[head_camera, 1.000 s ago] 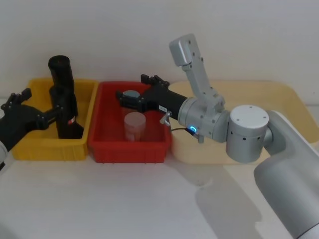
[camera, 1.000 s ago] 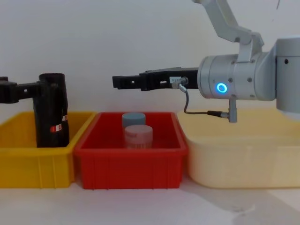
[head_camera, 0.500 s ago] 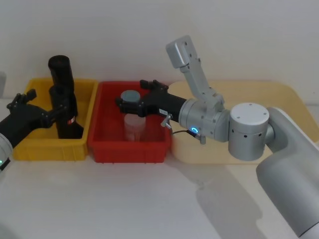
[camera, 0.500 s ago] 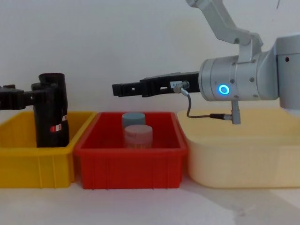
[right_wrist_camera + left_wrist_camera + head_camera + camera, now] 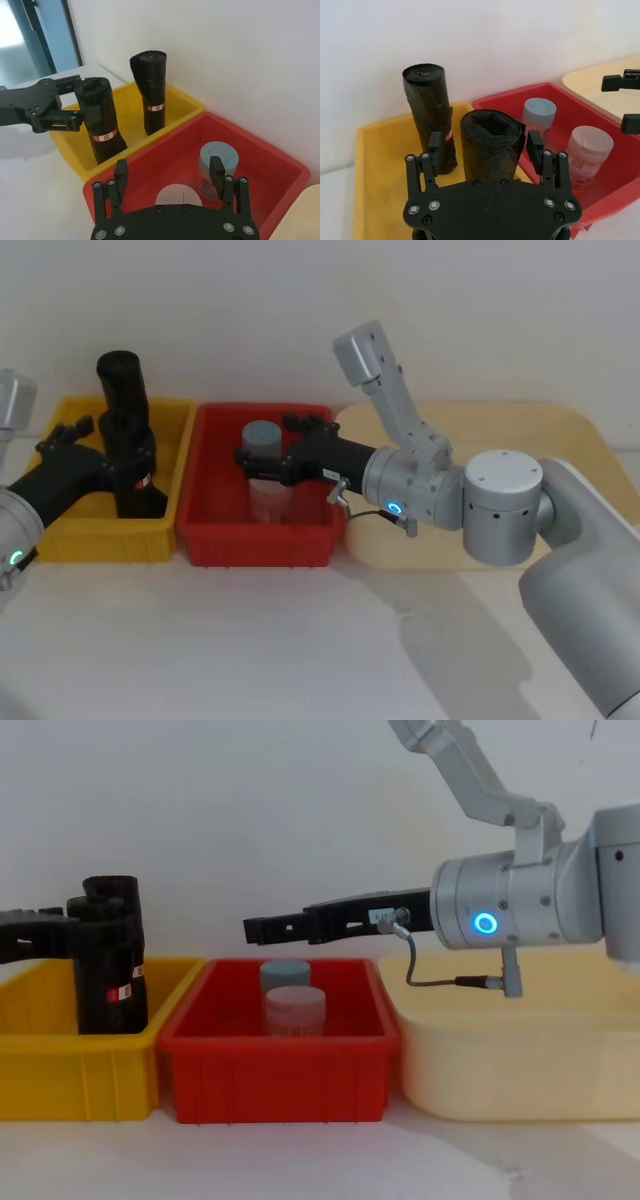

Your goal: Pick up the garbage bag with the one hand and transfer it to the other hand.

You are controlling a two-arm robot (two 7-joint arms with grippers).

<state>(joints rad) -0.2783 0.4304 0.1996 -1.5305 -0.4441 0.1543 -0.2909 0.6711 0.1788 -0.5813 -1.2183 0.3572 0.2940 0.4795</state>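
My left gripper grabs the garbage bag by its upper part [image 5: 100, 935] next, to leave the garbage bag's lower part [image 5: 104, 1010] free for my other hand.
The garbage bag [image 5: 133, 480], a black roll with a red-and-white label, stands upright in the yellow bin [image 5: 95, 535]. It also shows in other views: garbage bag [image 5: 490, 145], garbage bag [image 5: 102, 122], garbage bag [image 5: 108, 970]. My left gripper [image 5: 128, 458], on the green-ringed arm, is open, one finger on each side of the roll's upper part, with a small gap showing at one finger [image 5: 434, 146]. My right gripper [image 5: 268, 445], on the blue-ringed arm, hovers open above the red bin [image 5: 255, 540], pointing toward the roll; right gripper [image 5: 250, 930].
A second black roll [image 5: 122, 375] stands behind the first in the yellow bin. The red bin holds a grey-lidded jar [image 5: 263, 435] and a translucent jar [image 5: 294, 1010]. A cream tray [image 5: 560, 430] lies at the right. White wall close behind.
My left gripper has pushed forward so its fingers now straddle the roll. My right gripper has sunk a little and drawn back slightly over the red bin.
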